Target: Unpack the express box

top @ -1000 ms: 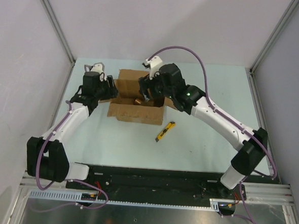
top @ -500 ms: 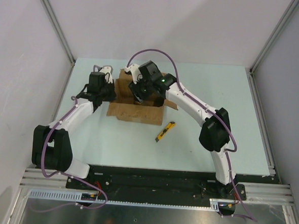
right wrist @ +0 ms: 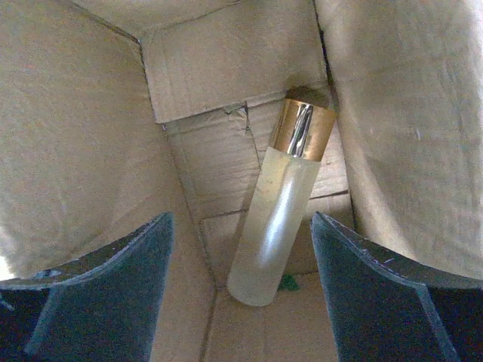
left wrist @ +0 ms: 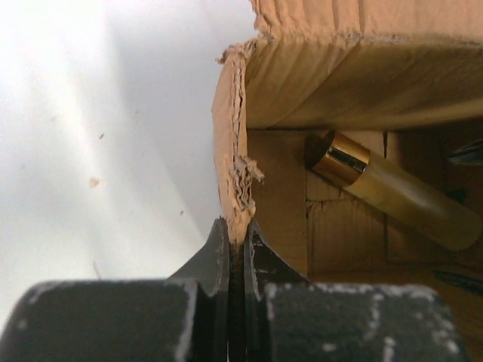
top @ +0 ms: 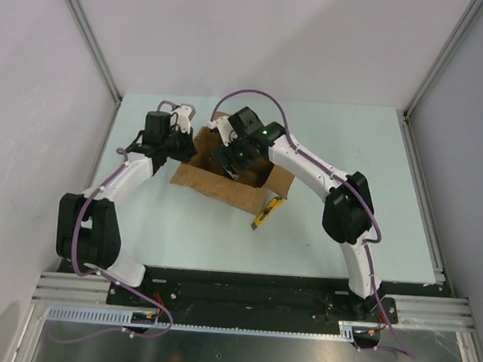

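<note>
The right gripper grabs the bottle by its frosted white body (right wrist: pixel 273 225) next and leaves the gold cap (right wrist: pixel 302 130) free for the left gripper.
The express box (top: pixel 218 188), an open brown carton, sits mid-table, skewed. My left gripper (top: pixel 185 146) is at its left side, shut on the torn edge of the box wall (left wrist: pixel 230 151), with the cardboard pinched between the fingers (left wrist: pixel 216 253). My right gripper (top: pixel 233 162) reaches down inside the box. Its jaws are open, one on each side of a pale frosted bottle (right wrist: pixel 278 219) with a gold cap (right wrist: pixel 302 130), which lies on the box floor untouched. The left wrist view shows the same bottle (left wrist: pixel 407 200) deeper in the box.
A yellow utility knife (top: pixel 265 213) lies on the table just off the box's near right corner. The box walls (right wrist: pixel 68 136) stand close on both sides of my right gripper. Pale green table (top: pixel 350 155) stretches to the right.
My left gripper has shut on the box's left wall. The right arm has swung over and gone down into the box. The box has turned, its near right corner now by the knife.
</note>
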Tool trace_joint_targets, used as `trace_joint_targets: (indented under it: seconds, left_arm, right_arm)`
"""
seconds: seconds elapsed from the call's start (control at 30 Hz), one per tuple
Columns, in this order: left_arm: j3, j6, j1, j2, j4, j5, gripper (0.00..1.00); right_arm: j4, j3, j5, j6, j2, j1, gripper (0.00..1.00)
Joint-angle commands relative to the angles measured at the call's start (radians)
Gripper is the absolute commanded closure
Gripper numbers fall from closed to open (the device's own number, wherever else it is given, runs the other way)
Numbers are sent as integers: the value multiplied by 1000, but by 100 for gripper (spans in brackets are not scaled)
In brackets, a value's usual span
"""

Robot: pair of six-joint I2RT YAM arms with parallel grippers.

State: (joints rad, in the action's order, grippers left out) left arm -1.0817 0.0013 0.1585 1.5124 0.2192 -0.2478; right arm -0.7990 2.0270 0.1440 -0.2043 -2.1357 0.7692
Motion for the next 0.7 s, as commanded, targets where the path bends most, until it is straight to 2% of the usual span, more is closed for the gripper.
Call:
trace_joint_targets:
  seconds: [0.0,0.37,0.67]
  left_arm:
    - [-53,75,-11,19,9,-241,100]
    - [-90,37,-46,69,17,-211,98]
    - [-95,25,-47,74,16,-214,85]
  right_arm:
    - [-26,-19,-12,-23,-23,2,22]
    - [-8,-56,-41,-29,-121,2,20]
    - [84,-155,-124,-14,-119,-1,24]
